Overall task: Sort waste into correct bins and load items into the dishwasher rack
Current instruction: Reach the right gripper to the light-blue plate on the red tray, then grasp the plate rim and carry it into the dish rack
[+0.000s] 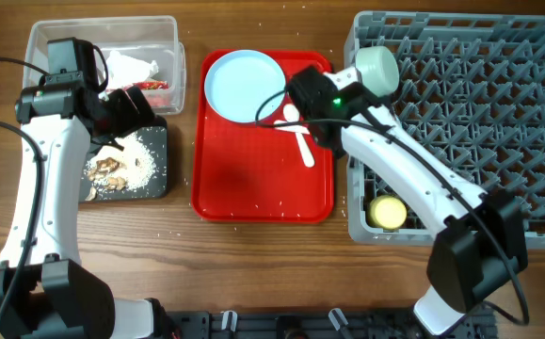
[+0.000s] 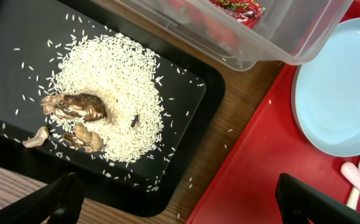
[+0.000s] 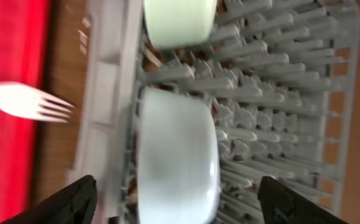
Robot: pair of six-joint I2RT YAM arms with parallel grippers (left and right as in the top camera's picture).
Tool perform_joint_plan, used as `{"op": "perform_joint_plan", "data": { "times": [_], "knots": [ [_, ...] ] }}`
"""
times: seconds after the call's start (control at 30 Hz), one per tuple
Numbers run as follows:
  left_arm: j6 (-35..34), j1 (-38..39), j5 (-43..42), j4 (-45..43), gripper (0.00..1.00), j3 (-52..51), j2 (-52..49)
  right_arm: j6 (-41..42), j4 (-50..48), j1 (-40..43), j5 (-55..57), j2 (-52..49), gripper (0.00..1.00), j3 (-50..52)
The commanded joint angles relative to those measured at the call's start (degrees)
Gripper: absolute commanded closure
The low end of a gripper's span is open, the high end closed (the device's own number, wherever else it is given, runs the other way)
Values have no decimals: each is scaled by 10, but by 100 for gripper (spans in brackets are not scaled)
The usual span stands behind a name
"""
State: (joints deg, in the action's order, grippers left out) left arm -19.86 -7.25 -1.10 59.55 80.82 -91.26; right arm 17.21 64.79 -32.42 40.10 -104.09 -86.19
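Observation:
My right gripper should grab the pale blue plate by its rim next. The opposite edge then stays free to load into the rack.
My left gripper is open and empty, above the far edge of the black tray. That tray holds white rice crumbs and brown food bits. The clear tub holds the white-and-red wrapper. A pale blue plate lies on the red serving tray with a spoon and a fork. My right gripper is open over the grey rack's left edge. One bowl stands between its jaws, untouched. Another bowl stands beyond.
The red serving tray lies between the bins and the rack. A small yellow cup sits in the rack's near left corner. Stray rice grains dot the wooden table. The right wrist view is blurred.

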Motion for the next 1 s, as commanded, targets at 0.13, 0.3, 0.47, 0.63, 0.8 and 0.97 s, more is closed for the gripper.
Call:
{"op": "perform_joint_plan", "data": {
  "times": [0.13, 0.3, 0.47, 0.63, 0.8, 0.97],
  "knots": [
    [0, -4, 7, 0, 0, -2, 5, 8, -113, 2, -320, 54, 0, -90],
    [0, -4, 7, 0, 0, -2, 5, 80, -299, 2, -340, 26, 12, -63],
    [0, -4, 7, 0, 0, -2, 5, 176, -391, 2, -337, -88, 18, -60],
    [0, -4, 7, 0, 0, -2, 5, 209, -407, 2, -389, -179, 24, -60],
    [0, -4, 7, 0, 0, -2, 5, 235, -408, 5, -389, -223, 34, -60],
    [0, -4, 7, 0, 0, -2, 5, 251, -402, 6, -389, -255, 44, -60]
  ]
}}
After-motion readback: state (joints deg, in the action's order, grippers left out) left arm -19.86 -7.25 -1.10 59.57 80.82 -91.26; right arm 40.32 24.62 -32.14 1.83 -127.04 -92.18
